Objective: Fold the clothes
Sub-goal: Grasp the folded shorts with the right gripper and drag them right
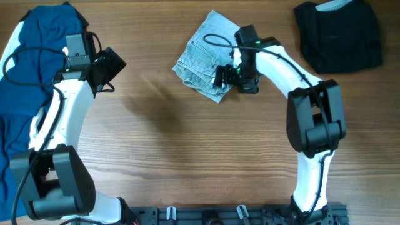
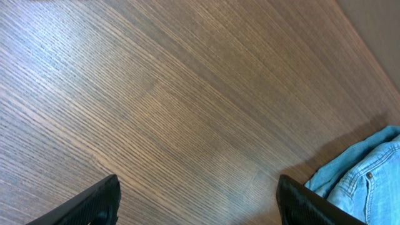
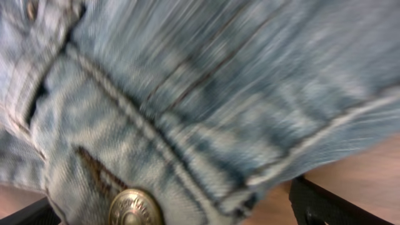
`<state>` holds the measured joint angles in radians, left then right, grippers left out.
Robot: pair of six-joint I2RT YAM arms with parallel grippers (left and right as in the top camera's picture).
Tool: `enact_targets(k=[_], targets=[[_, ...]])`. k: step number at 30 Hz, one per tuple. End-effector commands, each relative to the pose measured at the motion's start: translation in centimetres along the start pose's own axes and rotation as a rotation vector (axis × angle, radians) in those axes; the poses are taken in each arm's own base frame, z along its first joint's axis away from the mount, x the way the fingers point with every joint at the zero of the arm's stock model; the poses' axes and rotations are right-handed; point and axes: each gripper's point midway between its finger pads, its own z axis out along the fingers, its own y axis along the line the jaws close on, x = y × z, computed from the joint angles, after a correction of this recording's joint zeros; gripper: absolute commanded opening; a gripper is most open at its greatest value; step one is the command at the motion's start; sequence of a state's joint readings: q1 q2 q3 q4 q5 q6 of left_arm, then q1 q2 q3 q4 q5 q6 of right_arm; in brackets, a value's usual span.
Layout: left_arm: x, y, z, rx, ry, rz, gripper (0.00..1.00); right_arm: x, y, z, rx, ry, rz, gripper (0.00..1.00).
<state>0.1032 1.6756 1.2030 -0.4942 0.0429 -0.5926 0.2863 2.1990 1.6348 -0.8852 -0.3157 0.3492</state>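
Note:
The robot's right gripper will next grab the waistband edge near the white-and-red label, layers together, to lay the folded jeans onto the black garment.
A folded pair of light blue denim jeans [image 1: 203, 59] lies at the back middle of the table. My right gripper [image 1: 226, 76] is at its near right edge. In the right wrist view the denim [image 3: 187, 94] fills the frame, blurred, with a brass button [image 3: 132, 209]. The right jaws [image 3: 169, 212] are wide apart with the denim's edge between them. My left gripper [image 1: 115, 69] is open and empty above bare wood [image 2: 197, 203], left of the jeans. A corner of the jeans shows in the left wrist view [image 2: 365, 175].
A large blue garment [image 1: 31, 75] lies crumpled along the left edge, under and behind my left arm. A folded black garment [image 1: 337, 34] lies at the back right corner. The wooden table [image 1: 187, 144] is bare in front.

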Motion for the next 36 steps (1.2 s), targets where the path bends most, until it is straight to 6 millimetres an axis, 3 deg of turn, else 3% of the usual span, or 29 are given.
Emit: enact_targets(k=[1, 4, 7, 9, 13, 17, 19, 23, 28, 31, 36], targets=[[0.5, 0.3, 0.5, -0.011, 0.014, 0.003, 0.80, -1.9, -6.1, 0.4, 0.102, -0.053, 0.125, 1.00], [0.5, 0.3, 0.5, -0.011, 0.014, 0.003, 0.80, -3.5, -10.8, -1.0, 0.189, -0.119, 0.216, 1.00], [0.7, 0.0, 0.5, 0.000, 0.022, 0.005, 0.80, -4.3, -13.5, -2.3, 0.215, -0.148, 0.297, 1.00], [0.9, -0.5, 0.5, 0.008, 0.025, 0.015, 0.80, -4.6, -14.1, -3.4, 0.216, -0.149, 0.322, 1.00], [1.2, -1.0, 0.5, 0.018, 0.026, 0.027, 0.80, -4.7, -12.0, -6.9, 0.183, -0.176, 0.366, 0.99], [1.5, -1.3, 0.5, 0.022, 0.029, 0.034, 0.80, -4.2, -6.9, -10.6, -0.056, -0.178, 0.526, 1.00], [1.5, -1.3, 0.5, 0.023, 0.028, 0.034, 0.80, -3.6, -6.2, -10.4, -0.079, -0.150, 0.659, 0.99], [1.5, -1.3, 0.5, 0.021, 0.031, 0.034, 0.81, -2.6, -5.1, -7.9, -0.020, -0.139, 0.878, 0.99], [1.5, -1.3, 0.5, 0.020, 0.031, 0.034, 0.82, -3.1, -2.1, -5.6, 0.022, -0.244, 0.867, 1.00], [1.6, -1.2, 0.5, 0.018, 0.034, 0.034, 0.82, -3.8, -2.0, -5.0, 0.088, -0.333, 0.848, 0.99], [1.7, -1.2, 0.5, 0.015, 0.038, 0.034, 0.82, -2.9, -3.2, -1.8, 0.146, -0.272, 0.874, 0.99]])
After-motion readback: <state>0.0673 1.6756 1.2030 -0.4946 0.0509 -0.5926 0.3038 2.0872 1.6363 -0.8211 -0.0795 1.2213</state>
